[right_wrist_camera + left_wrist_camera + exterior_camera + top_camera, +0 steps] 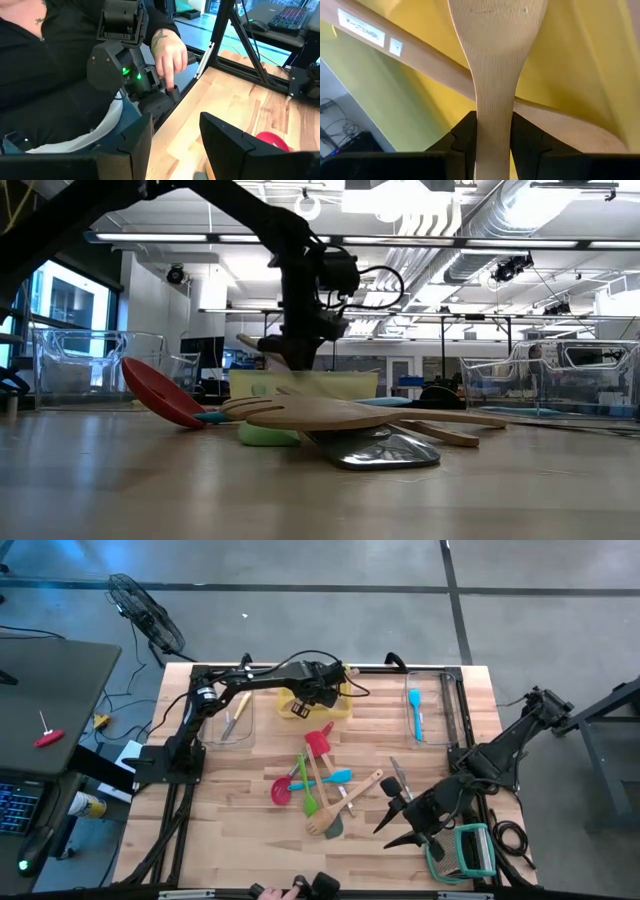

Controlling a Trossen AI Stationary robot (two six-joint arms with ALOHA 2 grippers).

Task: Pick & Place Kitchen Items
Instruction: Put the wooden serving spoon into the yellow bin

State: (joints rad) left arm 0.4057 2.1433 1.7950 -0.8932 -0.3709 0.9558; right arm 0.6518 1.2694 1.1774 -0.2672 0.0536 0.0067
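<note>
The wooden fork (pixel 495 70) is inside the yellow tray (pixel 570 60), over the labelled utensil, and would rest in the tray, so my left gripper is ready to open.
My left gripper (pixel 303 700) is over the yellow tray (pixel 340 708) at the table's far middle, shut on a wooden fork (pixel 496 55). A second wooden utensil (pixel 420 60) with a white label lies in the tray under it. Loose utensils lie mid-table: red spatula (pixel 318 743), red ladle (pixel 281 790), green spatula (pixel 309 792), blue utensil (pixel 337 778), another wooden fork (pixel 350 802), grey spatula (pixel 333 827), metal knife (pixel 398 778). My right gripper (pixel 402 825) is open and empty near the table's near right. My left gripper pinches the wooden fork's handle (pixel 493 125) between its two fingers (pixel 463 142), close to where the handle widens into the blade. The fork lies across the fingers, blade pointing to the top of the left wrist view. It is held inside the yellow tray, above the labelled utensil.
A clear bin (pixel 232 718) with utensils stands at the far left. Another clear bin (pixel 432 710) at the far right holds a blue spatula (pixel 416 712). A teal-framed rack (pixel 467 850) sits at the near right corner. A person (pixel 60 65) is at the near edge.
</note>
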